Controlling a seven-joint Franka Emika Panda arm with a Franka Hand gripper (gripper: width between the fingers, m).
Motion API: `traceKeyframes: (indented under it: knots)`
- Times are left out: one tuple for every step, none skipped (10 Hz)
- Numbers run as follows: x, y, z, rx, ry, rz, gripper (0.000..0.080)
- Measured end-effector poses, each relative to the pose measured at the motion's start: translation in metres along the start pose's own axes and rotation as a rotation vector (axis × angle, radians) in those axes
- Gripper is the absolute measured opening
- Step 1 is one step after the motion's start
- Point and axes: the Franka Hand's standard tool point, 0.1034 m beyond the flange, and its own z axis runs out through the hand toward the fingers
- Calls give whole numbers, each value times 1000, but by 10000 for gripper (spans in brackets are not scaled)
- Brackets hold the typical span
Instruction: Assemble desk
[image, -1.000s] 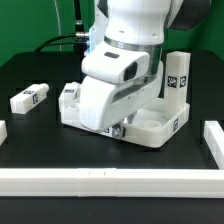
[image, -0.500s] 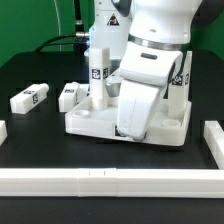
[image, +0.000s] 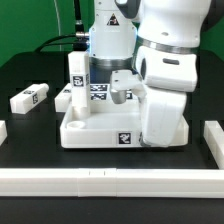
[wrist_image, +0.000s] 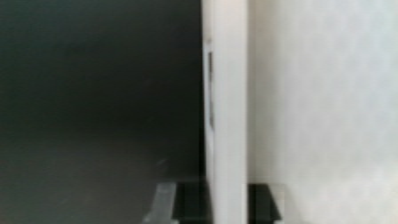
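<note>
The tabletop's front side is still short of the long white bar, so my gripper moves the tabletop toward that bar, before releasing it.
The white tray-like tabletop lies mid-table, its tagged front wall facing the camera. One white leg stands upright in its rear corner at the exterior view's left. My gripper reaches down onto the tabletop's side at the exterior view's right, its fingertips hidden behind the white hand. In the wrist view the gripper has its two dark fingers on either side of a thin white wall, shut on the tabletop's rim. Two loose legs lie on the black table at the exterior view's left.
A long low white rail runs along the table's front, with raised white ends at the exterior view's right and left. The arm's body hides the tabletop's rear part at the exterior view's right.
The tabletop has turned in my grip from angled to square with the front rail. The upright leg has swung toward the exterior view's left, and my hand has moved to the exterior view's right.
</note>
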Motion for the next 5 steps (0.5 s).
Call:
traceKeyframes:
  knots:
    - [6,8,-2,20,-8,-6,63]
    - [12,19,-5,23,-10,-11,63]
    - [12,25,-8,11,-8,-10,63]
    - [11,23,-6,15,-8,-8,63]
    - [11,22,-5,16,-9,-7,63]
